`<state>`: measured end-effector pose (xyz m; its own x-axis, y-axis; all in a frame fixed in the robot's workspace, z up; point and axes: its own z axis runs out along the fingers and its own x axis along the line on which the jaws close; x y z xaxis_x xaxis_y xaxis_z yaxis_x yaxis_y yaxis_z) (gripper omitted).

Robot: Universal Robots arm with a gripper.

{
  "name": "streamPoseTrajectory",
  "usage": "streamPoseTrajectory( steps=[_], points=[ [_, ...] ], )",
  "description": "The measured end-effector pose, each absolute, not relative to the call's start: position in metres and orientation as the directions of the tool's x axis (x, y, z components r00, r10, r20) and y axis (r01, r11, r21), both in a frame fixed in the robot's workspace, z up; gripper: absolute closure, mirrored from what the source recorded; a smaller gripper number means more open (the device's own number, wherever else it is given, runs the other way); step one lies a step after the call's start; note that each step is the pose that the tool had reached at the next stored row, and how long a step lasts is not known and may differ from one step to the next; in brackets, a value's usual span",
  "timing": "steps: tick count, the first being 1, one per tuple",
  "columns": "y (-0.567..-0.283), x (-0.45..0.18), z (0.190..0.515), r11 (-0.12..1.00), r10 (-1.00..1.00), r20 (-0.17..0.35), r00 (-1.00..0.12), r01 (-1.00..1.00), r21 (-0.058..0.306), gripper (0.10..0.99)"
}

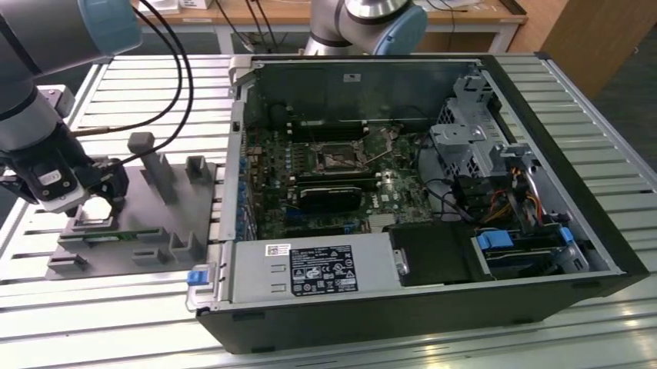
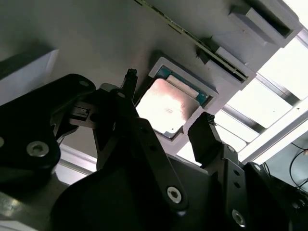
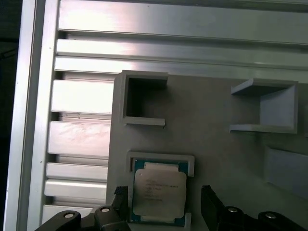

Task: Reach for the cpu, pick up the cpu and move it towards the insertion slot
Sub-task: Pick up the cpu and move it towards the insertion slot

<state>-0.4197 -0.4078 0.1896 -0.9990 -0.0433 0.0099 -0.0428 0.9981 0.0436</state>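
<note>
Next, my gripper grabs the cpu by its exposed side edges, where gaps leave finger room, as the grey holder wraps the cpu's ends and corners.
The cpu (image 2: 166, 107), a thin square chip with a silvery top, lies flat in a shallow grey holder (image 2: 210, 93) on the grey fixture plate (image 1: 154, 219). In both wrist views my gripper (image 2: 167, 98) stands open just above it, one black finger on each side of the chip (image 3: 159, 192) and a gap showing on at least one side. In the exterior view the gripper (image 1: 91, 201) hangs over the plate's corner at the exterior view's left. The insertion slot (image 1: 337, 158), a dark square socket with a metal frame, sits on the motherboard inside the open computer case.
The open computer case (image 1: 575, 238) lies at the exterior view's right of the plate. Upright grey blocks (image 1: 154, 165) stand on the plate close to my gripper. A second arm's base (image 1: 365, 23) stands behind the case. Cables (image 1: 169, 54) hang from my arm over the slatted aluminium table (image 1: 134, 84).
</note>
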Motion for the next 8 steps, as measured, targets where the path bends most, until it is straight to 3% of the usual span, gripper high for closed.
streamPoseTrajectory(
  steps=[6,7,8],
  points=[
    [-0.4075,-0.4206,0.1869,0.998,-0.041,0.010,-0.999,-0.041,0.044,0.396],
    [-0.4074,-0.4207,0.1867,0.998,-0.041,0.010,-0.999,-0.041,0.044,0.467],
    [-0.4074,-0.4208,0.1865,0.998,-0.041,0.010,-0.999,-0.041,0.044,0.467]
  ],
)
